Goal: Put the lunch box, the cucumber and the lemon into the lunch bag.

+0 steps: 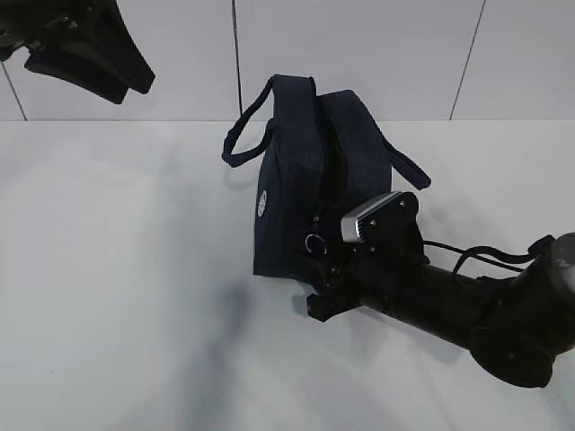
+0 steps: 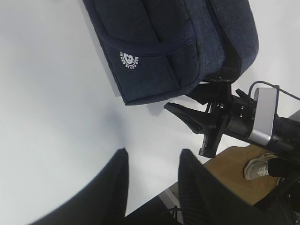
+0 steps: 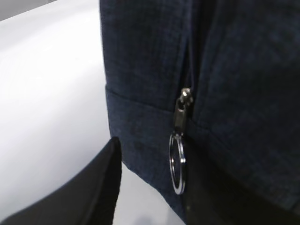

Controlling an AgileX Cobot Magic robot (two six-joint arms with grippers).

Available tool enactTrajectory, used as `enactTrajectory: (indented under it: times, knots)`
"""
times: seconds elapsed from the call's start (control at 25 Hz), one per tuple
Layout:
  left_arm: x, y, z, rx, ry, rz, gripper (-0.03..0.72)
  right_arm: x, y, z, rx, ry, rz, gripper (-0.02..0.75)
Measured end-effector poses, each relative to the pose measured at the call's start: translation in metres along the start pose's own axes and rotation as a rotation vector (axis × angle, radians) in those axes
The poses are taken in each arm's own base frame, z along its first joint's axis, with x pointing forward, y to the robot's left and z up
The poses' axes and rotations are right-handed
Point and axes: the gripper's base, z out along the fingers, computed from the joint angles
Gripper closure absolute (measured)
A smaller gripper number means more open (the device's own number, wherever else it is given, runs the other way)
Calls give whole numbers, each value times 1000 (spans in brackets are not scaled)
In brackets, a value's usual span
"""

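Note:
My right gripper should pinch the ring pull next, because it hangs free at the near end of the zipper and the fabric is slack.
The dark navy lunch bag stands on the white table, handles up and its round white logo facing left. Its metal ring pull hangs at the near end of the zipper. My right gripper is open around that end of the bag, and the ring lies just beside the right-hand finger. My left gripper hangs high at the back left, open and empty. The lunch box, the cucumber and the lemon are out of view.
The white table spreads left and in front of the bag, with a tiled wall behind it. In the left wrist view the table's edge shows, with a wooden floor and a shoe beyond it.

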Motion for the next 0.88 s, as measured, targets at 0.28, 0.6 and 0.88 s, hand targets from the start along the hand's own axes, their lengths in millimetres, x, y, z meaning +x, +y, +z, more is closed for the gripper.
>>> enactTrajectory:
  times: [0.28, 0.6, 0.88]
  knots:
    - [0, 0, 0, 0, 0, 0, 434, 0, -1, 0, 9, 3, 5, 447]
    - [0, 0, 0, 0, 0, 0, 434, 0, -2, 0, 26, 0, 16, 512]
    - [0, 0, 0, 2, 0, -1, 434, 5, -4, 1, 43, 14, 29, 546]
